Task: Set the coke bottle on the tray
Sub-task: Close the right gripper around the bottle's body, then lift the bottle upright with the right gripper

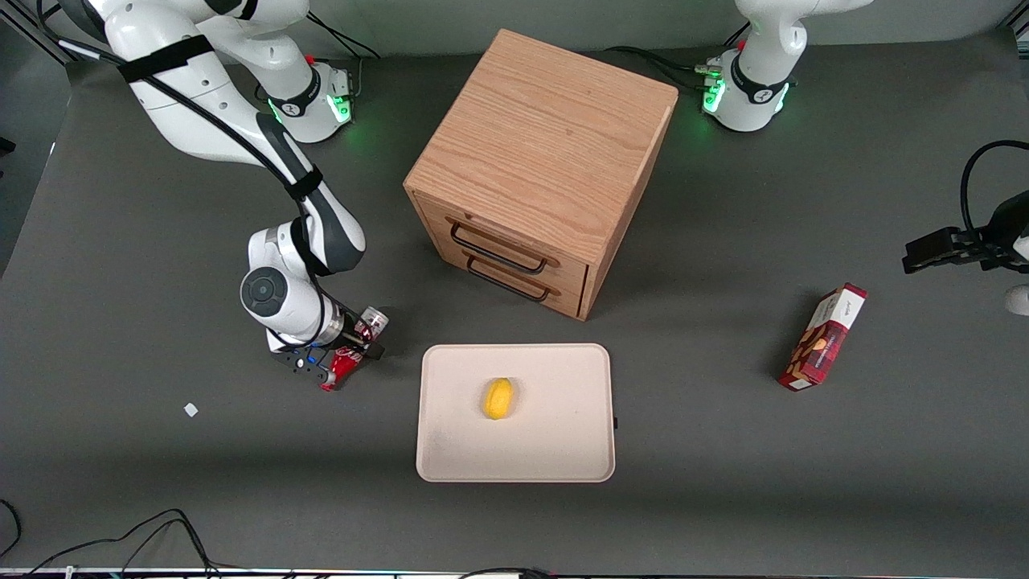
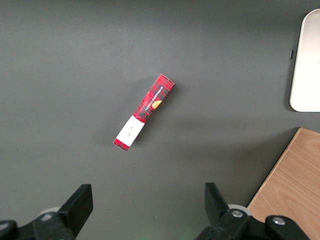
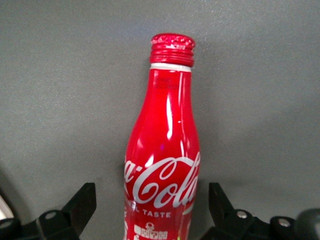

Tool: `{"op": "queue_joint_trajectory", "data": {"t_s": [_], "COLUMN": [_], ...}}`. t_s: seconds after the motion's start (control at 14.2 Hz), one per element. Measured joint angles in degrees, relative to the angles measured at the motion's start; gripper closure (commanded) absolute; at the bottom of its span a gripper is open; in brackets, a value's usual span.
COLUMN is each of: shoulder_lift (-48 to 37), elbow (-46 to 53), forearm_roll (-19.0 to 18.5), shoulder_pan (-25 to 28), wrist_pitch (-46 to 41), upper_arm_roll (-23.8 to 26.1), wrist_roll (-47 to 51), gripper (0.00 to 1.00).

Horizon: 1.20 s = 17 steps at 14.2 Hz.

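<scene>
My right gripper will next take hold of the coke bottle (image 3: 162,150) by its body below the Cola logo (image 3: 157,225), so that it can place the bottle on the tray.
The coke bottle (image 1: 350,352) lies on its side on the dark table, beside the tray (image 1: 450,450) toward the working arm's end. Its silvery end points away from the front camera and its red cap toward it. My right gripper (image 1: 338,359) is low over the bottle and open. In the right wrist view the bottle (image 3: 162,150) lies between the two black fingers (image 3: 82,200) with a gap on each side, so my gripper (image 3: 151,196) straddles it without touching. The cream-white tray also shows in the left wrist view (image 2: 307,65).
A yellow lemon (image 1: 498,398) lies on the tray. A wooden two-drawer cabinet (image 1: 539,161) stands farther from the front camera than the tray. A red snack carton (image 1: 824,336) lies toward the parked arm's end. A small white scrap (image 1: 190,409) lies near the working arm.
</scene>
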Motion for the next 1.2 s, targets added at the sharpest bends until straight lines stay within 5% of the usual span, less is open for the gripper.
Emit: {"op": "queue_joint_trajectory", "data": {"t_s": [0.07, 0.14, 0.28, 1.2], "shoulder_lift": [0.0, 0.0, 0.0, -0.6], "elbow": [0.0, 0.0, 0.0, 0.1], "forearm_roll": [-0.3, -0.4, -0.5, -3.6], "shoulder_pan": [0.0, 0.0, 0.0, -0.2], "wrist_pitch": [0.0, 0.0, 0.0, -0.3], "upper_arm_roll": [0.0, 0.0, 0.0, -0.1], "wrist_roll": [0.0, 0.1, 0.2, 1.6], "gripper": [0.04, 0.17, 1.0, 1.0]}}
